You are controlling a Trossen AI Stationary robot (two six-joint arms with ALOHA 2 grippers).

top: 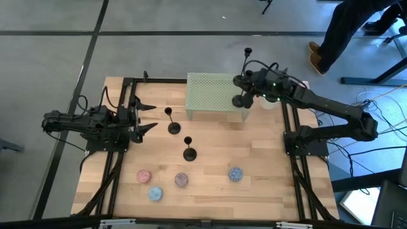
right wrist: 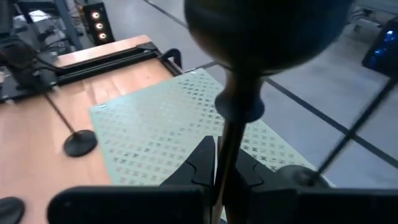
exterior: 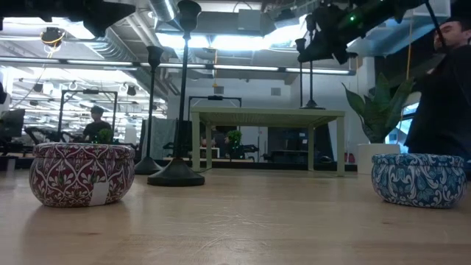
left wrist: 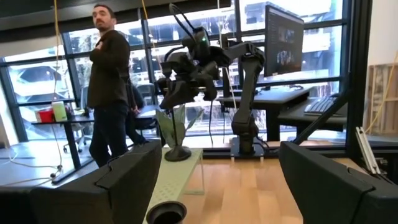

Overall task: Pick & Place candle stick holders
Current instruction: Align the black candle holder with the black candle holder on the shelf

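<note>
The robot's right gripper should open now, because the round base rests inside the green stand's near edge (top: 229, 110) and the candle stick holder (top: 247, 63) would stand.
My right gripper (top: 245, 86) is over the right end of the green perforated stand (top: 210, 95), shut on a tall black candle stick holder (top: 247, 63). The holder's top cup (right wrist: 261, 31) looms close in the right wrist view. Its round base (left wrist: 177, 152) is at the stand's top; whether it touches, I cannot tell. Two shorter holders (top: 173, 126) (top: 189, 151) stand on their bases on the wooden table. My left gripper (top: 147, 118) waits open at the table's left, with a holder's cup (left wrist: 166, 211) just ahead of it. My right gripper pinches the holder's thin stem (right wrist: 227, 140) between its two fingers, a little below the top cup. The fingers come from the table's right side, slanting slightly down, and lie across the stem. The holder is about upright, with its base down at the stand's top.
Several small speckled tins lie near the front edge: pink (top: 144, 175), blue (top: 155, 193), brownish (top: 181, 180), blue (top: 236, 173). A dark round shape (right wrist: 298, 177) sits at the stand's edge. A person (top: 356, 25) stands beyond the far right corner.
</note>
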